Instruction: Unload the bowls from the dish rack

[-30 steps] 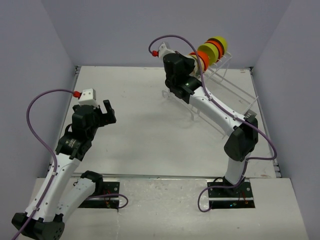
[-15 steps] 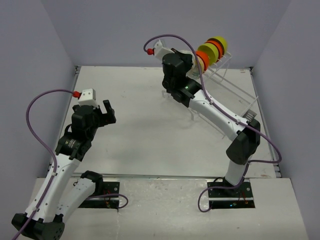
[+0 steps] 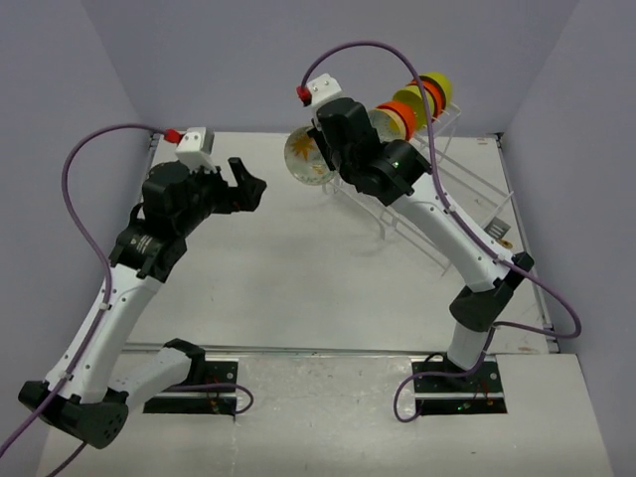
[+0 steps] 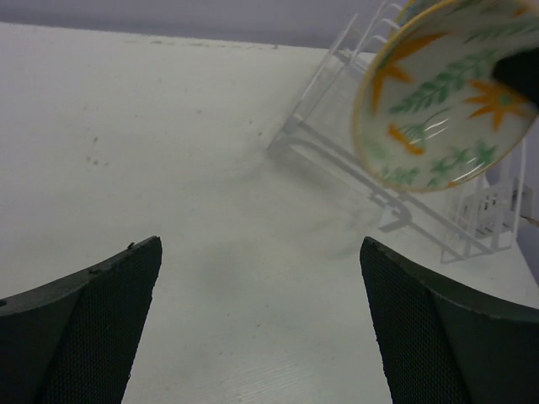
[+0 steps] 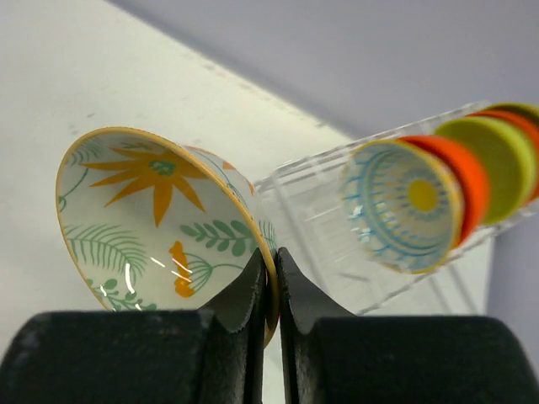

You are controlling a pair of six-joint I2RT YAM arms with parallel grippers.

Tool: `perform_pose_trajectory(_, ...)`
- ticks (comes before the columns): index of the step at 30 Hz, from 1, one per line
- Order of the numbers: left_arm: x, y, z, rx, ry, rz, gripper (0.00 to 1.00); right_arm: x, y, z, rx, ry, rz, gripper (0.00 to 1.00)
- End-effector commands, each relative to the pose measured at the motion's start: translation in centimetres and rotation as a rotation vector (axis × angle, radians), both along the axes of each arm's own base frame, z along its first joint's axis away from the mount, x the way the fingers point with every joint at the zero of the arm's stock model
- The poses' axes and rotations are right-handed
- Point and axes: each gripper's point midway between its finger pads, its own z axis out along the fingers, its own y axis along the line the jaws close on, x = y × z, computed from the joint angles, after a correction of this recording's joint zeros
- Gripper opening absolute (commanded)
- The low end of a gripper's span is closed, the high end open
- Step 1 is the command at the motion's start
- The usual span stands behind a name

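Observation:
My left gripper will next grab the cream bowl by its exposed rim [image 3: 287, 159] [image 4: 360, 126]. That leaves my right gripper free to unload another bowl.
My right gripper [image 5: 276, 252] is shut on the rim of a cream bowl [image 5: 152, 219] painted with orange flowers and green leaves. It holds that bowl [image 3: 304, 159] on edge in the air, left of the dish rack [image 3: 452, 164]. In the white wire rack [image 5: 307, 206] stand more bowls: a cream one with yellow rim, blue pattern and yellow centre [image 5: 404, 206], an orange-red one [image 5: 461, 181] and a lime-green one [image 5: 493, 156]. My left gripper [image 3: 246, 185] is open and empty, pointing at the held bowl [image 4: 446, 93] from the left, a short gap away.
Grey walls close the table at the back and both sides. The rack [image 4: 362, 164] stretches along the right side toward the near edge. Purple cables loop above both wrists.
My right gripper has lifted the patterned bowl out of the rack and carried it left. The left arm has risen and reached forward and right toward it, still open.

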Motion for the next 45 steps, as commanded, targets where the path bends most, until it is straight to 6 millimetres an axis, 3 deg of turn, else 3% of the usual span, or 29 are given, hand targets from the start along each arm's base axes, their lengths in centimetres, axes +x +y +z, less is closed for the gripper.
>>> perform_pose_trajectory(1,1.4,-4.4,4.6,-0.062,-0.074,-0.109,1.0,-3.1,3.1,-5.1,0.188,0.258,0.054,0.0)
perform_pose_trajectory(3,2.6,-6.5,3.6,-0.037,-0.029,-0.133,0.98,-3.1,3.8,-6.0,0.198,0.291,0.06,0.0)
perform_pose_trajectory(4,2.9,-7.0,4.8,-0.042,-0.05,-0.138,0.96,-3.3,4.1,-6.2,0.217,0.306,0.065,0.0)
perform_pose_trajectory(5,3.4,-7.8,4.4,-0.028,-0.038,-0.133,0.94,-3.4,4.4,-6.4,0.225,0.318,0.075,0.0)
perform_pose_trajectory(6,3.8,-7.8,5.2,-0.02,-0.056,-0.11,0.91,-3.8,5.0,-6.2,0.249,0.333,0.103,0.0)
perform_pose_trajectory(8,4.6,-7.5,4.3,0.043,-0.033,-0.054,0.89,-4.2,5.3,-6.5,0.268,0.351,0.12,0.0)
perform_pose_trajectory(9,4.8,-7.3,4.8,0.056,-0.036,-0.035,0.85,-4.3,5.4,-6.1,0.285,0.345,0.131,0.0)
perform_pose_trajectory(11,5.3,-6.7,3.0,0.126,0.017,-0.005,0.82,-4.7,5.6,-6.4,0.292,0.36,0.147,0.0)
perform_pose_trajectory(17,5.4,-5.5,0.4,0.22,0.087,0.034,0.76,-4.3,4.7,-6.7,0.304,0.366,0.128,0.0)
perform_pose_trajectory(20,5.2,-5.8,-0.6,0.234,0.108,0.011,0.67,-4.6,4.7,-6.4,0.332,0.366,0.152,0.0)
perform_pose_trajectory(22,5.2,-6.1,-1.3,0.238,0.12,-0.011,0.51,-4.7,5.1,-6.5,0.342,0.371,0.183,0.0)
perform_pose_trajectory(24,5.1,-6.9,-1.8,0.237,0.134,-0.052,0.47,-5.2,5.4,-6.3,0.361,0.38,0.222,0.0)
perform_pose_trajectory(26,5.0,-7.6,-2.2,0.226,0.144,-0.091,0.47,-5.2,5.4,-6.1,0.376,0.378,0.231,0.0)
perform_pose_trajectory(32,4.9,-7.9,-3.4,0.24,0.168,-0.11,0.62,-4.9,4.9,-5.5,0.438,0.38,0.25,0.0)
perform_pose_trajectory(34,4.9,-7.9,-3.7,0.245,0.174,-0.111,0.46,-5.1,5.0,-5.2,0.454,0.384,0.268,0.0)
perform_pose_trajectory(35,5.0,-7.9,-4.0,0.249,0.179,-0.112,0.29,-5.1,4.9,-4.9,0.465,0.377,0.271,0.0)
perform_pose_trajectory(36,5.1,-8.0,-4.1,0.25,0.179,-0.116,0.2,-5.3,5.1,-4.8,0.471,0.378,0.285,0.0)
perform_pose_trajectory(37,5.2,-8.1,-4.4,0.253,0.184,-0.115,0.0,-5.3,5.3,-4.6,0.482,0.373,0.294,0.0)
perform_pose_trajectory(42,5.7,-8.3,-4.2,0.224,0.175,-0.094,0.0,-5.1,5.2,-5.1,0.514,0.394,0.304,0.0)
perform_pose_trajectory(43,6.0,-7.6,-4.2,0.23,0.17,-0.051,0.0,-5.0,5.1,-5.2,0.524,0.397,0.304,0.13)
perform_pose_trajectory(44,6.3,-7.3,-4.3,0.224,0.175,-0.017,0.0,-4.4,4.3,-5.8,0.537,0.413,0.274,0.42)
perform_pose_trajectory(45,7.0,-6.2,-4.6,0.23,0.186,0.033,0.0,-4.3,3.7,-5.9,0.544,0.415,0.256,0.82)
